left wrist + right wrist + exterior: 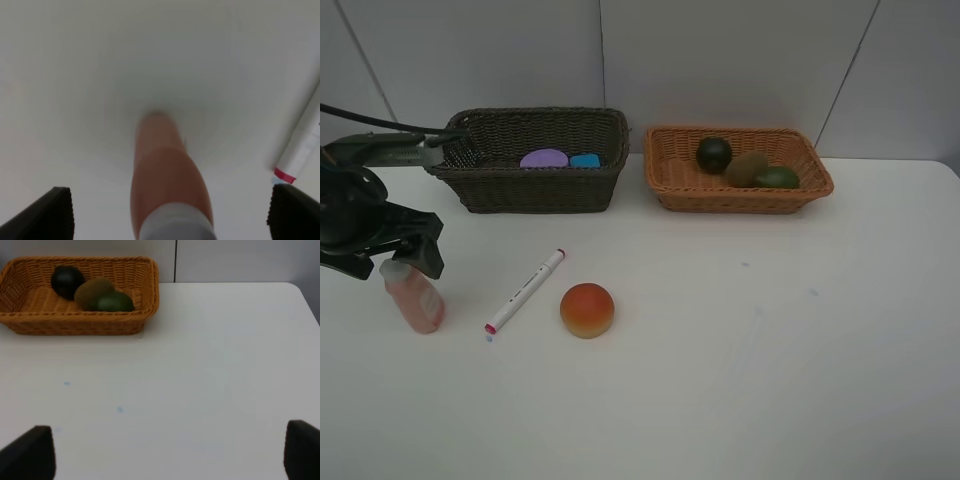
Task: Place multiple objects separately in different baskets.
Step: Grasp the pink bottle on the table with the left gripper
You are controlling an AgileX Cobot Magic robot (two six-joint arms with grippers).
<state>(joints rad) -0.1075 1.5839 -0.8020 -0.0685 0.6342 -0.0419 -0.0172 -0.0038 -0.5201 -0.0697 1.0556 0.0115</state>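
My left gripper should go lower first and then close on the bottle's body, because its fingers are level with the white cap [177, 222], above the pink bottle's body [167, 170].
The pink white-capped bottle [415, 298] stands at the table's left, and my left gripper [392, 258] is open right above it. In the left wrist view its dark fingertips [46, 215] flank the bottle [167, 175] with gaps on both sides. To the bottle's right lie the white marker [525, 291] and the orange-red round fruit [587, 310]. The dark brown basket [535, 192] holds the purple-lidded jar [544, 159] and blue eraser [585, 160]. The light orange basket [740, 198] holds the mangosteen [714, 154], kiwi [746, 168] and lime [777, 178]. My right gripper [165, 455] is open over bare table.
Both baskets stand side by side at the back of the white table [770, 330], close to the wall. In the left wrist view the marker [302, 145] lies just beyond one fingertip. The right wrist view shows the light orange basket [75, 324] well ahead of the gripper.
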